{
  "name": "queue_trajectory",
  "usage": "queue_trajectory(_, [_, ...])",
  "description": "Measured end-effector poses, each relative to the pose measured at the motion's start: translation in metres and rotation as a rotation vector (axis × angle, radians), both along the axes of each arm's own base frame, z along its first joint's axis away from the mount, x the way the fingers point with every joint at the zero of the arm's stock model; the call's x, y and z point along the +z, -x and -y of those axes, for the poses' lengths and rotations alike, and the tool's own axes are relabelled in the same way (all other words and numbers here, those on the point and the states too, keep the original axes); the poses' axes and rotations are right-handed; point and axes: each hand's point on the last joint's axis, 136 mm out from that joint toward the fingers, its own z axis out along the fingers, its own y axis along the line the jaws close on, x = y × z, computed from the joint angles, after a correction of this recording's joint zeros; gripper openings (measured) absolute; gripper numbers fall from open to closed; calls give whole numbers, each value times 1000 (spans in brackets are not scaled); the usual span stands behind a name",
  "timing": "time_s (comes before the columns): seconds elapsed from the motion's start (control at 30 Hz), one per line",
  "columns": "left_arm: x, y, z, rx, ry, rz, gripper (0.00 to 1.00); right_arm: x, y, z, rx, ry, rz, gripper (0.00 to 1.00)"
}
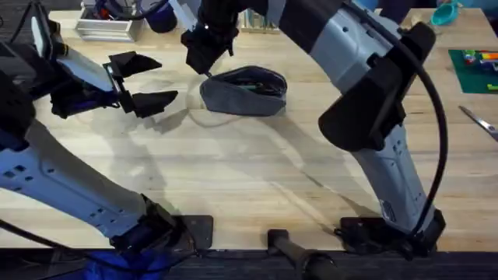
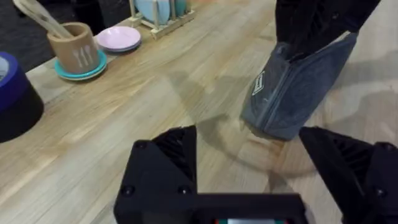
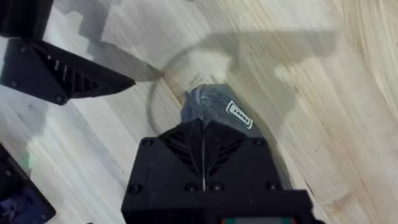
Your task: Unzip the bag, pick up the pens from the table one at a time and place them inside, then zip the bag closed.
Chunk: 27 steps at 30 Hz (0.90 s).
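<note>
The bag's top seam is covered by my right gripper. My left gripper should reach the bag and grab its closed end (image 1: 205,92) (image 2: 268,126), where the cloth stands free.
The blue-grey bag (image 1: 247,95) lies on the table (image 1: 233,171) at the middle back, its top gaping open. The pens are hidden, apart from dark slim shapes inside the opening (image 1: 255,81). My right gripper (image 1: 205,61) reaches across to the bag's left end. In the right wrist view its fingers (image 3: 186,146) are pressed together on the top seam of the bag (image 3: 214,102), and the pull tab is hidden under them. My left gripper (image 1: 166,80) hovers open just left of the bag (image 2: 292,93), touching nothing.
A white rack (image 1: 105,27) and a blue roll of tape on a black one stand at the back left. A green mat (image 1: 475,70) and silver scissors (image 1: 478,123) lie at the right edge. Near the left arm are a wooden utensil holder (image 2: 74,46), pink plates (image 2: 118,38) and a blue roll (image 2: 15,93).
</note>
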Motion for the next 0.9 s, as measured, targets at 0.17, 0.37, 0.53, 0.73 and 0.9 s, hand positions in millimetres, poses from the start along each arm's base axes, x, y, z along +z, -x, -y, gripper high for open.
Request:
queue_trajectory(0.17, [-1, -3, 17, -52, -8, 9, 993, 0, 0, 0, 0, 0, 0, 28])
queue_trajectory(0.37, [-1, -5, 45, -133, -9, 12, 995, 0, 0, 0, 0, 0, 0, 28])
queue_trajectory(0.53, [-4, -5, 65, -196, -30, 15, 957, 0, 0, 0, 0, 0, 1, 28])
queue_trajectory(0.73, [-8, -3, 85, -264, -55, 12, 914, 0, 0, 0, 0, 0, 1, 28])
queue_trajectory(0.9, [-14, -5, 93, -289, -79, 3, 901, 0, 0, 0, 0, 0, 1, 28])
